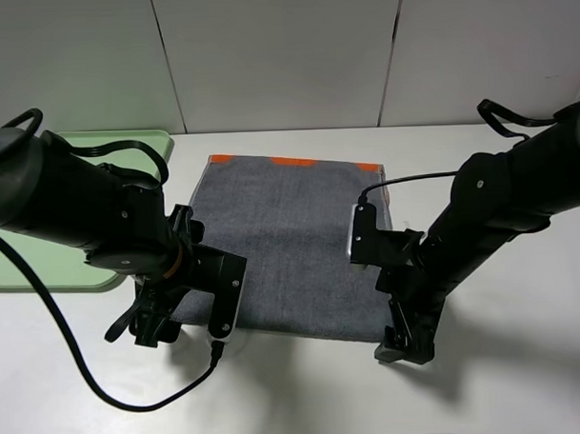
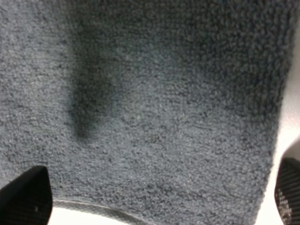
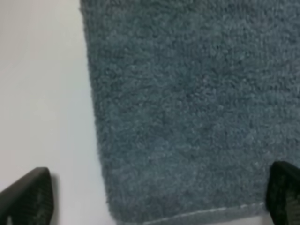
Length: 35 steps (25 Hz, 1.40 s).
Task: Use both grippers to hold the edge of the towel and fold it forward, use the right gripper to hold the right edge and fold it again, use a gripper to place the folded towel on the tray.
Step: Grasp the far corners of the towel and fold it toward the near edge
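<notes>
I need to close my right gripper on the towel. Its fingers reach down on both sides of the towel's near edge (image 1: 369,339) (image 3: 110,201), one low at the table, so they would hold the towel if I closed now.
The dark grey towel (image 1: 291,245) lies flat on the white table, its orange stripe (image 1: 293,162) at the far end. The plain edge of the towel (image 1: 313,332) is the near end. My left gripper (image 1: 156,326) hovers low at the towel's near left corner, jaws open and empty. In the left wrist view its fingertips (image 2: 26,197) straddle the cloth (image 2: 154,117) just past the hem. My right gripper (image 1: 406,341) is at the near right corner, open and empty. In the right wrist view the corner (image 3: 112,213) lies between its fingertips (image 3: 28,197). The pale green tray (image 1: 125,142) sits at the left, partly behind my left arm.
The white table (image 1: 524,361) runs to a pale panelled wall (image 1: 284,55) at the back. A black cable (image 1: 134,399) from my left arm loops over the table in front of the towel. Bare table shows beside the towel in the right wrist view (image 3: 42,93).
</notes>
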### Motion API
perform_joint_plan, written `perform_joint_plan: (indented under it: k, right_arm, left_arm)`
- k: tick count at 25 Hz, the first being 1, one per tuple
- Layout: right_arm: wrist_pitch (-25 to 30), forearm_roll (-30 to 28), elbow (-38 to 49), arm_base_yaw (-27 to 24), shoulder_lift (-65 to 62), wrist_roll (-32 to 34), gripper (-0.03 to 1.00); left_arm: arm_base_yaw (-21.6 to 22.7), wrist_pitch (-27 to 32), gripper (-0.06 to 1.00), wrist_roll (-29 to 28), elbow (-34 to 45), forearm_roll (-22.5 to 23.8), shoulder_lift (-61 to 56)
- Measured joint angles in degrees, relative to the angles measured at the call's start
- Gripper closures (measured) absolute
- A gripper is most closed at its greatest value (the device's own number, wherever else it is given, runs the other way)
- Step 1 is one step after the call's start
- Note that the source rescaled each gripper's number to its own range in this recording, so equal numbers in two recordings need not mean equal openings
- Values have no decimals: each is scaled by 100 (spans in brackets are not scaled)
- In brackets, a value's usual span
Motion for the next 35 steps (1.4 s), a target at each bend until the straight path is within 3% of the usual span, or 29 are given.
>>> perform_joint_plan:
  k: [12, 16, 22, 26, 30, 35]
  right_arm:
    - [-133, 6, 0, 0, 11, 163, 7]
    - [-209, 11, 0, 0, 18, 430, 8]
    - [-245, 11, 0, 0, 18, 571, 12]
    - [-251, 11, 0, 0, 18, 578, 31]
    - [-169, 11, 0, 0, 18, 583, 60]
    - [18, 6, 0, 0, 18, 583, 95]
  left_arm:
    - [0, -5, 5, 0, 0, 0, 9]
    - [0, -11, 16, 0, 0, -7, 37]
    - [0, -55, 42, 0, 0, -32, 96]
    - [0, -92, 61, -7, 10, -141, 122]
    - [0, -117, 77, -7, 10, -320, 132]
    - [0, -130, 87, -7, 10, -345, 132]
